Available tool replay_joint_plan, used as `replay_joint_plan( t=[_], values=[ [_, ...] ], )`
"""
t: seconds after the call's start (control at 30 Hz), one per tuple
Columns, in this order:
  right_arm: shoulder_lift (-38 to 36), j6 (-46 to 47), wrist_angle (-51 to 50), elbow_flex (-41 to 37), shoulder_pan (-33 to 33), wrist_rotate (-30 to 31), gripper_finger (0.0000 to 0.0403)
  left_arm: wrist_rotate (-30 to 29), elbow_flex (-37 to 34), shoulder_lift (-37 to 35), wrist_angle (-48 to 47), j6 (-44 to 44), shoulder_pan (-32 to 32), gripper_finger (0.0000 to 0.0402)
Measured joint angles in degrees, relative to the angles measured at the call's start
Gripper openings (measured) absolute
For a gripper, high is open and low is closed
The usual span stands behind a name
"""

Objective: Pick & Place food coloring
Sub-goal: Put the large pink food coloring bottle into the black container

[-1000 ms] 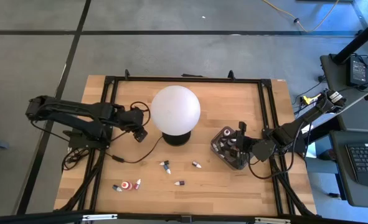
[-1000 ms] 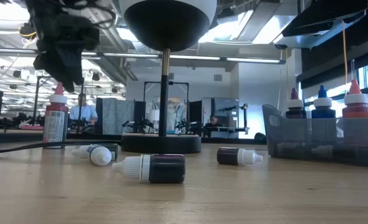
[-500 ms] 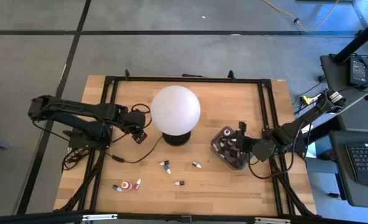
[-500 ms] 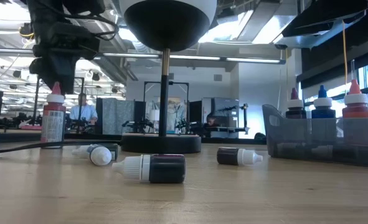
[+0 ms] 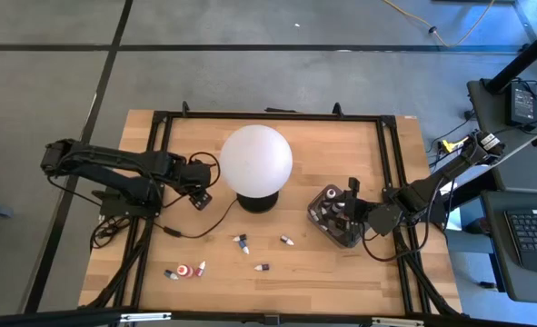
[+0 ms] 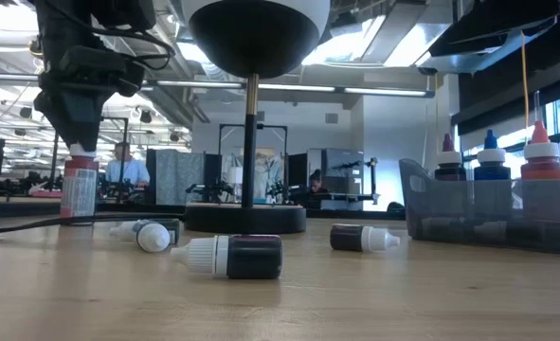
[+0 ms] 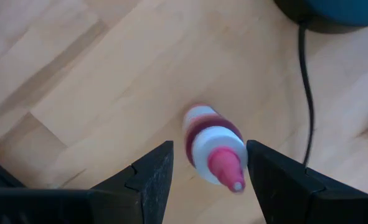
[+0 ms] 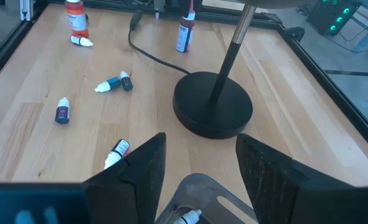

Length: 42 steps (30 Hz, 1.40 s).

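Observation:
My left gripper should close, because its fingers are beside the red bottle's white cap (image 7: 212, 149). Closing now would catch the red bottle.
An upright red food coloring bottle (image 7: 210, 144) stands on its base on the wood, left of the lamp. My left gripper (image 7: 208, 147) points down over it, open, one finger on either side of the cap without touching. In the low view my left gripper (image 6: 79, 142) hides the top of this bottle (image 6: 79, 192). My right gripper (image 8: 200, 138) hovers open above the dark tray (image 5: 330, 218) at the right, which holds upright bottles (image 6: 491, 153). Several small bottles lie on their sides near the front edge (image 5: 242, 243).
The white globe lamp (image 5: 256, 159) stands mid-table on a black round base (image 8: 213, 104), its cord (image 7: 307, 87) running past the left gripper. Loose bottles (image 5: 186, 271) sit at the front left. A black frame (image 5: 159, 127) rims the table.
My left gripper has come down over the upright red bottle and tipped to point more steeply down; its fingers now cover the bottle's cap in the low view. The bottle has shifted slightly to the left.

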Motion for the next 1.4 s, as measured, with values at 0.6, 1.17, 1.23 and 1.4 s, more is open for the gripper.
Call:
replay_joint_plan(
  t=[0.6, 1.17, 1.23, 1.4],
  values=[
    [0.0, -0.4, -0.5, 0.0, 0.0, 0.0, 0.0197, -0.2, 0.0, 0.0, 0.2, -0.5, -0.1, 0.0196],
    [0.0, -0.5, -0.5, 0.0, 0.0, 0.0, 0.0197, 0.4, -0.1, 0.0, 0.1, 7.0, -0.1, 0.0132],
    [0.0, -0.5, -0.5, 0.0, 0.0, 0.0, 0.0197, 0.5, -0.1, 0.0, 0.2, 8.0, -0.1, 0.0113],
    [0.0, -0.5, -0.5, 0.0, 0.0, 0.0, 0.0197, 4.1, 0.4, 0.0, 0.7, 9.0, -1.0, 0.0108]
  ],
)
